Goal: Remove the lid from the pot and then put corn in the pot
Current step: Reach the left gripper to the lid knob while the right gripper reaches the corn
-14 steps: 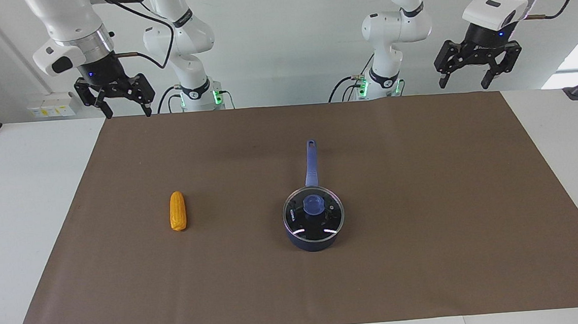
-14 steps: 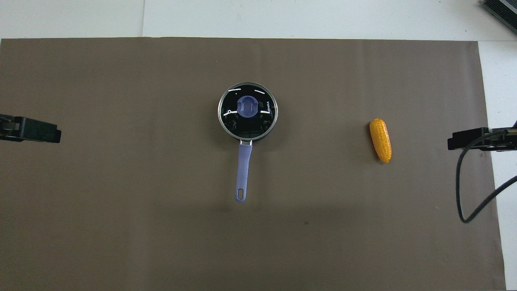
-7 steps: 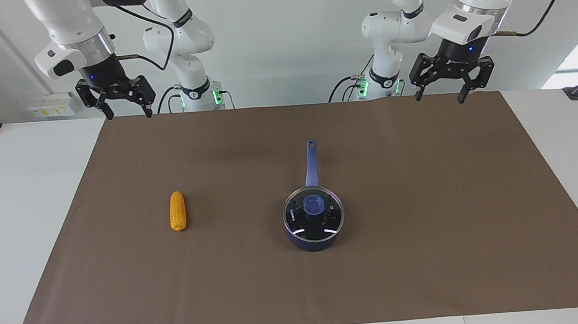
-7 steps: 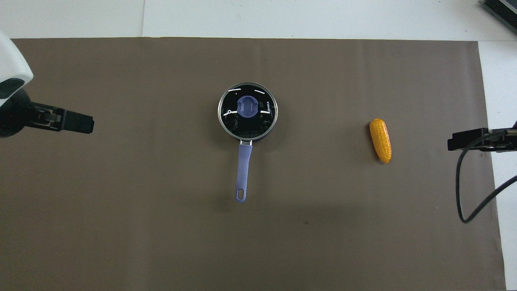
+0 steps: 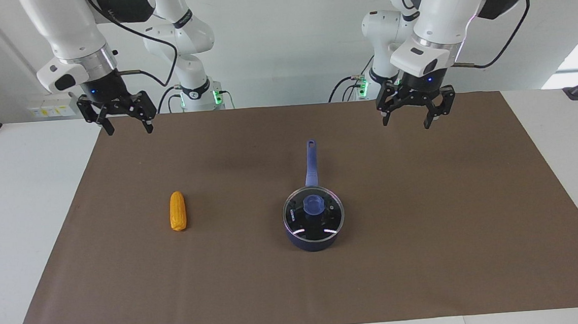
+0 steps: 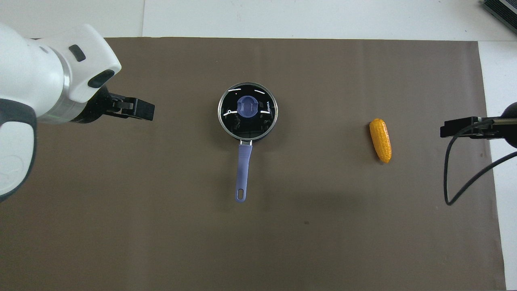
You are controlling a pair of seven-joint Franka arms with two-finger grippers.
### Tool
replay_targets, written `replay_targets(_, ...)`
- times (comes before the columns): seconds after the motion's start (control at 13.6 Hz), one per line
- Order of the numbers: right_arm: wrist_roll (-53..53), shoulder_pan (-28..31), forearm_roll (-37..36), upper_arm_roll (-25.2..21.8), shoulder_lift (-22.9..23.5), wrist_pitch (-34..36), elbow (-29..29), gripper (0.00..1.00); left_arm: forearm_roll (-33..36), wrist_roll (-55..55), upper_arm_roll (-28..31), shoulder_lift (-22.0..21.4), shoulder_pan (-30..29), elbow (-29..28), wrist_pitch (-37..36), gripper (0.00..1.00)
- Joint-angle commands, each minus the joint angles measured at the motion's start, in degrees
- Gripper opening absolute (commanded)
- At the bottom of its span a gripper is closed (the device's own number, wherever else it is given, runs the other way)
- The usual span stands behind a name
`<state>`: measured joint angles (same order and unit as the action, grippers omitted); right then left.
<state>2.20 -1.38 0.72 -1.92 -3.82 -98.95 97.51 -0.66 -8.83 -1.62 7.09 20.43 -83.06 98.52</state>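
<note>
My left gripper is to grab the lid next by its narrow blue knob (image 6: 247, 106), because the round glass is wider than my fingertips can open. That will lift the lid off the pot.
The dark navy pot (image 5: 315, 241) (image 6: 258, 137) stands mid-mat, its long blue handle (image 5: 311, 163) (image 6: 243, 169) pointing toward the robots. The glass lid (image 5: 301, 222) (image 6: 232, 125) with its blue knob (image 5: 314, 204) (image 6: 247, 106) sits on the pot. The orange-yellow corn (image 5: 177, 210) (image 6: 380, 140) lies on the mat toward the right arm's end. My left gripper (image 5: 412, 118) (image 6: 139, 110) is open and empty, up in the air over the mat toward the left arm's end from the pot. My right gripper (image 5: 125, 126) (image 6: 452, 130) is open and empty, raised over the mat's edge.
A brown mat (image 5: 427, 254) (image 6: 121, 226) covers most of the white table (image 5: 12, 212). A black cable (image 6: 460, 178) hangs from the right arm over the mat's edge.
My left gripper has come down and moved in over the mat toward the pot. My right gripper has dropped slightly and edged toward the corn. Pot, lid and corn have not moved.
</note>
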Motion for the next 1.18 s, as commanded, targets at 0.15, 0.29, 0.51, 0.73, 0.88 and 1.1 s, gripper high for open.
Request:
replay_targets(0.15,-5.6,0.2,0.7,0.1,4.8,-9.6,2.8,1.0,0.5,-6.7,0.8,3.9,4.9,0.0,3.6,1.0)
replay_targets(0.29,-6.7,-0.3,0.6,0.1,8.6,-14.8,2.8,1.0,0.5,-11.2,0.9,6.5,7.2,0.4,6.5,1.0)
replay_targets(0.51,-6.9,-1.0,0.5,0.1,16.8,-24.0,2.8,1.0,2.3,-15.1,0.9,10.6,10.7,0.5,10.2,1.0)
replay_targets(0.73,-8.0,-2.1,0.3,0.2,22.8,-30.0,2.9,1.0,3.4,-18.8,0.9,14.9,12.4,0.7,16.0,1.0)
replay_targets(0.88,-8.0,-3.2,0.4,0.2,23.9,-32.4,4.9,1.0,3.9,-18.9,1.0,17.4,13.6,1.9,18.0,1.0)
replay_targets(1.1,-11.4,-2.5,0.2,0.2,23.7,-31.9,7.4,1.0,4.4,-19.1,0.9,19.1,14.5,2.0,20.3,1.0)
